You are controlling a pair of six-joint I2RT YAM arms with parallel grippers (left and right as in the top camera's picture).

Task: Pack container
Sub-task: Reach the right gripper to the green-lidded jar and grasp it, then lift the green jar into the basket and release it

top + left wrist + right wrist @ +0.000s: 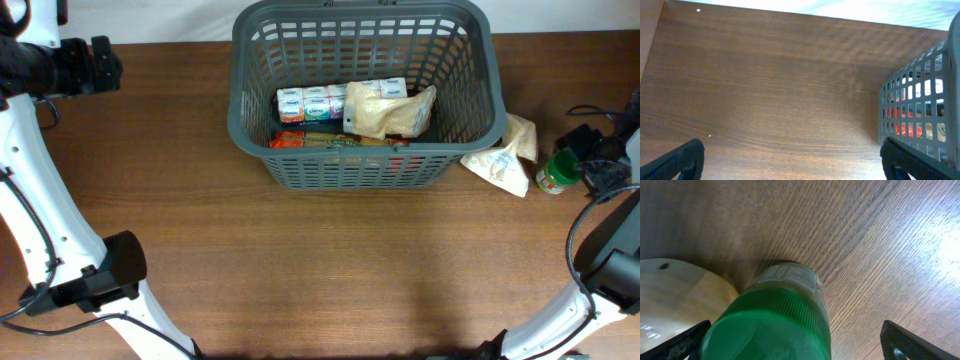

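I should next grab the green-capped jar with my right gripper from above, on opposite sides of its cap (565,166). The jar's base then stays free to stand upright in the basket (470,60).
The dark grey slotted basket (470,60) stands at the back middle of the table; its side also shows in the left wrist view (920,115). Inside lie a row of small white cartons (320,100), a cream bag (395,112) and red packets (288,140). A green-capped jar (556,172) stands right of the basket, beside a cream bag (505,155) on the table. My right gripper (795,347) is open, its fingers either side of the jar's green cap (770,330), just above it. My left gripper (792,165) is open and empty over bare wood, left of the basket.
The table's back edge runs just behind the basket. My right gripper and arm, with its black cable, are at the far right edge at the jar. The arms come (110,270) in from the front edge, well inward of the corners.
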